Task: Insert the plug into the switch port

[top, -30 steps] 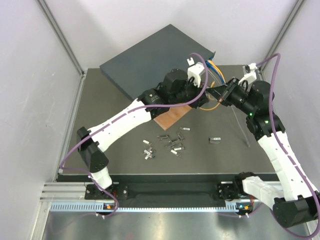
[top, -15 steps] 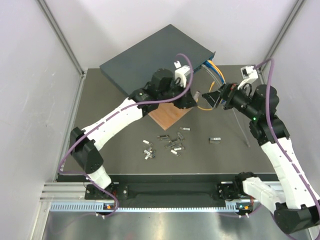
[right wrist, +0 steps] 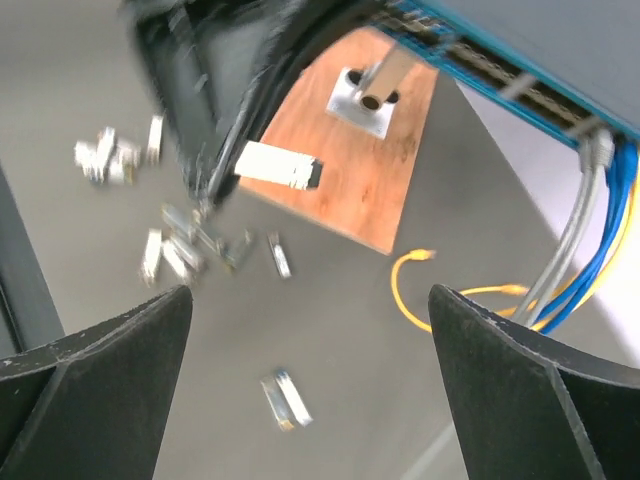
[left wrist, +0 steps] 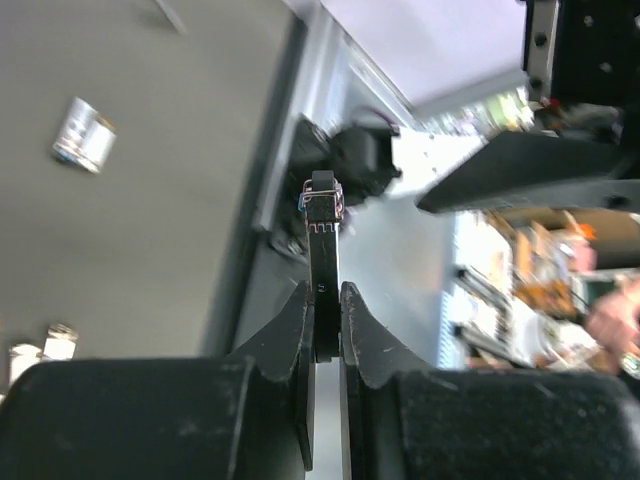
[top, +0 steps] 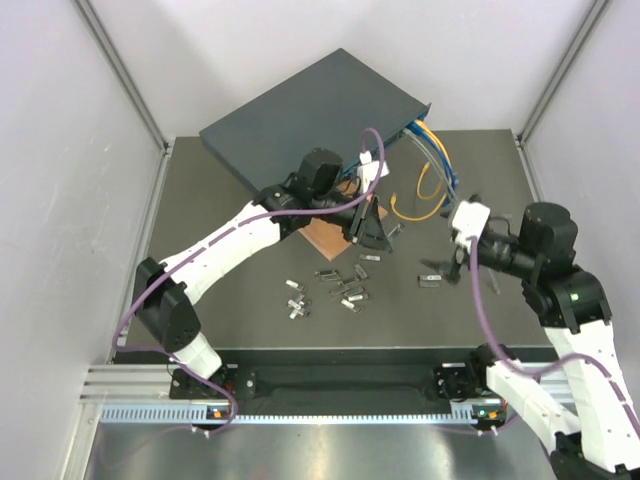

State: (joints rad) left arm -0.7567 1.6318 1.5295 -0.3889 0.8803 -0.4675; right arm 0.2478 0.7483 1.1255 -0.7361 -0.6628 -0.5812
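I should next grab the plug by its protruding black end [right wrist: 314,174] with my right gripper, so that its opposite end stays free to enter the port.
The switch [top: 300,115] lies at the back of the table, and its teal port face [right wrist: 500,70] shows in the right wrist view with blue and grey cables [top: 432,148] plugged in. My left gripper [top: 383,235] hovers over the right edge of a brown board, shut on the plug [right wrist: 278,166], a small silver module. Seen edge-on in the left wrist view, the plug [left wrist: 324,240] sticks out past the closed fingertips of that gripper [left wrist: 324,292]. My right gripper [top: 442,262] is open and empty, off to the right above the table, with its wide gap [right wrist: 308,300] over bare mat.
The thin brown board [top: 335,238] carries a small metal post. Several loose silver modules [top: 340,285] lie in front of it, and two more [top: 430,280] sit under my right gripper. A yellow cable [top: 418,203] loops near the switch's cables. White walls enclose the table.
My right gripper has opened and pulled back toward the near right. The left gripper has swung down and nearer, carrying the plug away from the switch.
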